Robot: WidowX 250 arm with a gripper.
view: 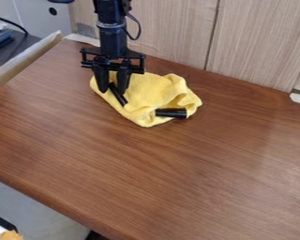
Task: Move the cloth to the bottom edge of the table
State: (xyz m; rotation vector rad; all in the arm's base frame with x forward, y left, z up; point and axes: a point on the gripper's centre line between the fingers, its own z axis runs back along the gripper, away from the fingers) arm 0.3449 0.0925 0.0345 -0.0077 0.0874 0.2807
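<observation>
My gripper picks up the yellow cloth (151, 93) by its edge beside the thin black piece next, to move it to the table's bottom edge.
The black gripper (112, 90) hangs down at the left part of the yellow cloth (151, 93), near the back of the brown table (171, 161). Its two fingers stand apart, with some yellow cloth visible between and behind them. Whether the tips touch the cloth I cannot tell. The cloth lies crumpled in a heap. One thin black piece (118, 94) rests on the cloth by the fingertips, and a thicker black cylinder (171, 113) pokes out at the cloth's lower right.
Pale wood panels (259, 42) rise behind the table's back edge. A light board edge (27, 58) runs along the upper left. The table's front edge (49, 199) slants across the lower left, with a grey surface below it.
</observation>
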